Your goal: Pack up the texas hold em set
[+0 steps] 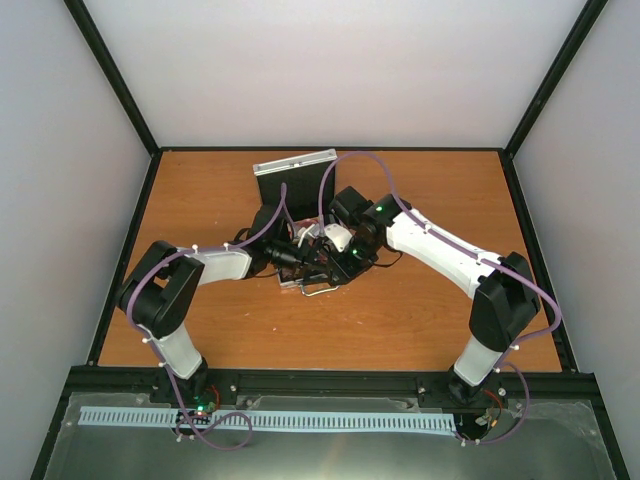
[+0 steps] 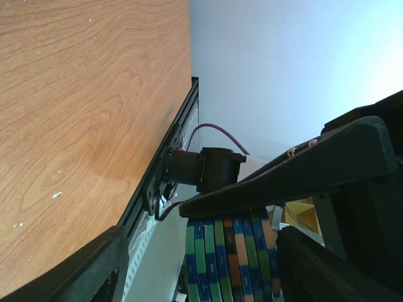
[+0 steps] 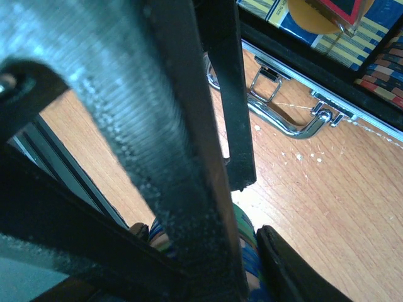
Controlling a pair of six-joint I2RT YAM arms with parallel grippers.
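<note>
My left gripper is ready to close and would catch the striped chip stack. Its fingers are level with the ends of the stack, and the stack is between them.
The silver case stands open at mid-table, its lid upright and its chrome handle facing the near side. Both grippers meet just over the case's base. A stack of striped blue, green and orange chips stands on edge between them. My right gripper is shut on this chip stack. My left gripper straddles the same stack with its jaws open; one finger sits next to the chips and a gap shows at the other. In the case lie more chips and an orange disc.
A blue and yellow striped pack lies in the case's black lining under the disc. Bare wooden tabletop surrounds the case. Black frame rails run along the table's near edge, and white walls close in the other three sides.
</note>
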